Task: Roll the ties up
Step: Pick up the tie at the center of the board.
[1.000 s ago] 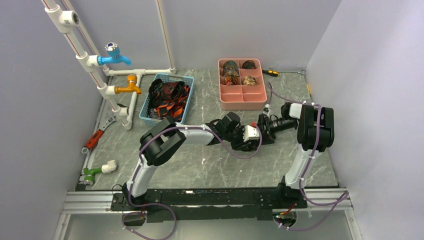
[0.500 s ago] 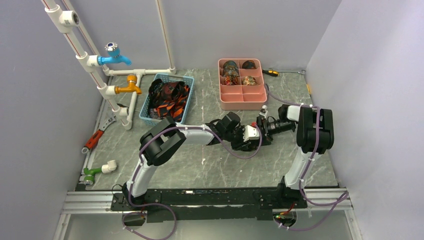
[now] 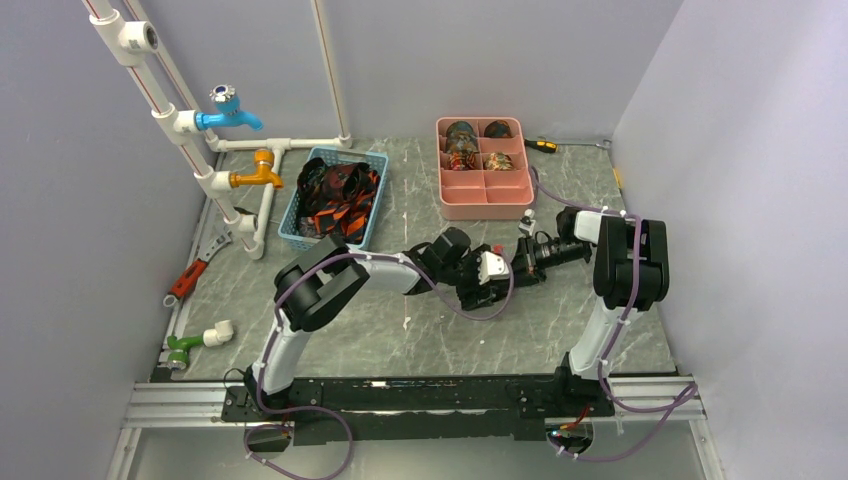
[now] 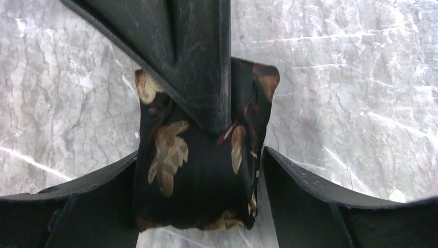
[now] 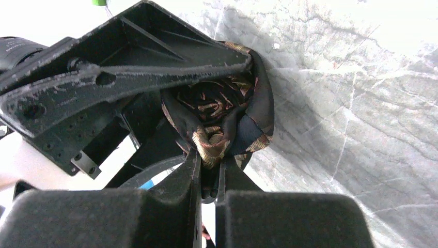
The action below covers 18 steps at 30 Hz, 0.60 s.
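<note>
I would bring the rolled tie (image 4: 199, 175) up if I lifted my right gripper now: that gripper is closed on the coil's folds, and my left gripper is open.
A rolled tie (image 4: 199, 175), dark with gold leaf patterns, hangs just above the marble table between both grippers. My left gripper (image 4: 201, 155) stands open around the roll, with a thin gap showing at its right finger (image 4: 299, 186). My right gripper (image 5: 209, 155) is shut on the coil's inner folds at one end of the tie (image 5: 248, 113). In the left wrist view its closed fingers (image 4: 206, 77) come down over the roll from above. Seen from the top camera, the left gripper (image 3: 487, 285) and right gripper (image 3: 518, 262) meet at mid-table.
A blue basket (image 3: 293, 215) holding loose ties (image 3: 335, 195) stands at the back left. A pink compartment tray (image 3: 462, 190) with rolled ties (image 3: 462, 140) stands at the back centre. PVC pipes with taps (image 3: 215, 180), a wrench (image 3: 200, 262) and a screwdriver (image 3: 541, 146) lie around.
The left gripper has opened and drawn slightly left. The right gripper has shut on the rolled tie's end.
</note>
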{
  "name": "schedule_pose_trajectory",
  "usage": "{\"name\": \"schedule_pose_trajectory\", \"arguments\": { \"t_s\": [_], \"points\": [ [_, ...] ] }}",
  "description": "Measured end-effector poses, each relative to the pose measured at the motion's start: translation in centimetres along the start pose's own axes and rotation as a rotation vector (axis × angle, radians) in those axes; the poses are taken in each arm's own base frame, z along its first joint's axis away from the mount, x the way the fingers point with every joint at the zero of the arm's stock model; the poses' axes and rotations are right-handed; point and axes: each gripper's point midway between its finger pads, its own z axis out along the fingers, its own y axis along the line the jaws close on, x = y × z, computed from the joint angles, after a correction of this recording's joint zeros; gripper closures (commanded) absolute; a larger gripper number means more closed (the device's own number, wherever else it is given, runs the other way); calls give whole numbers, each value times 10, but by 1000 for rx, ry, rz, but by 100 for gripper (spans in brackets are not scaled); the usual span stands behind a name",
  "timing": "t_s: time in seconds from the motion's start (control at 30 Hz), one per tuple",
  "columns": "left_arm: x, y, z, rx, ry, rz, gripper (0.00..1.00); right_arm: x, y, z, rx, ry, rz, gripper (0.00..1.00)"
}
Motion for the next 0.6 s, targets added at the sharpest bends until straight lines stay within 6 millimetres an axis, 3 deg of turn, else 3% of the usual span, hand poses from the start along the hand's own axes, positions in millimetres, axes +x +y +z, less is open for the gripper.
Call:
{"name": "schedule_pose_trajectory", "arguments": {
  "t_s": [0.23,0.37,0.6],
  "points": [
    [9,0,-20,-24,-31,-6,1,1,1,-1,3,0,-19,100],
    [17,-5,-39,-39,-33,1,0,2,3,-4,23,3,-60,100],
    [7,-2,-38,-49,-73,31,1,6,18,0,31,21,-140,100]
  ]
}}
